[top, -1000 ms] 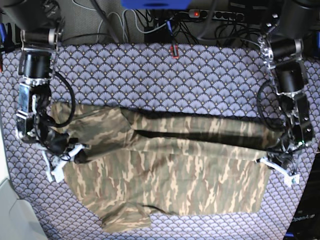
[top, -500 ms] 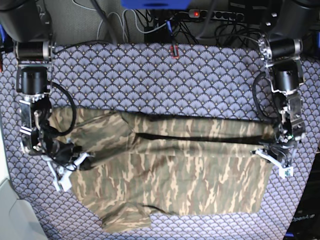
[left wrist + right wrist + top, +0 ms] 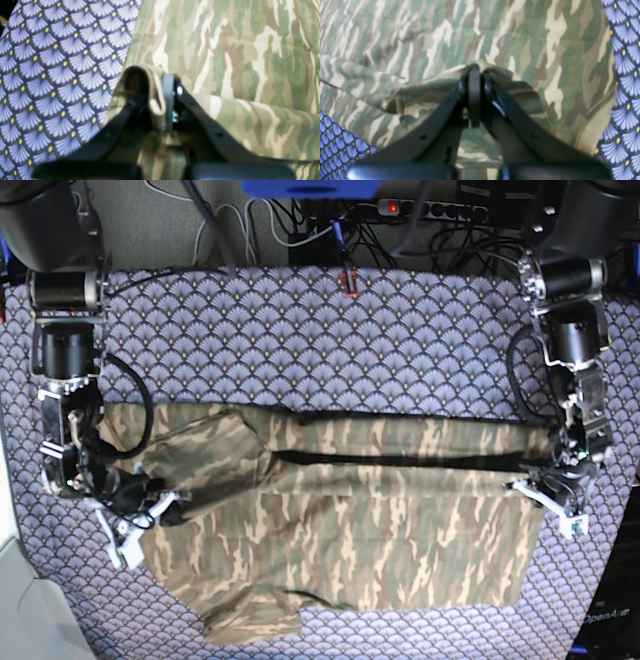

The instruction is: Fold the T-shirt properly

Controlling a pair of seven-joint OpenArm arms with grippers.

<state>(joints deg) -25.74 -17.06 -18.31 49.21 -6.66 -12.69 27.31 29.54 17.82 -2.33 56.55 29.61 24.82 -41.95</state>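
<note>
The folded edge (image 3: 490, 482) at my left fingers lies against the shirt's lower body (image 3: 410, 545), so the T-shirt would stay folded and my left gripper needs to let go of it.
The camouflage T-shirt (image 3: 340, 530) lies spread across the purple tablecloth (image 3: 300, 340), with its far long edge folded over toward the front. My left gripper (image 3: 535, 490) is at the shirt's right edge, shut on a pinch of the T-shirt (image 3: 225, 50) fabric; the left gripper (image 3: 162, 100) has cloth wrapped round one finger. My right gripper (image 3: 150, 505) is at the shirt's left edge by a sleeve. In the right wrist view the right gripper (image 3: 474, 75) is shut on a fold of the T-shirt (image 3: 445, 37).
A power strip (image 3: 430, 210) and a tangle of cables lie behind the table's far edge. A small red object (image 3: 348, 282) sits on the cloth at the back centre. A pale surface (image 3: 25, 610) borders the front left corner.
Both grippers have lowered the held shirt edge toward the table. The right gripper also moved slightly inward, and the folded layer now lies flatter.
</note>
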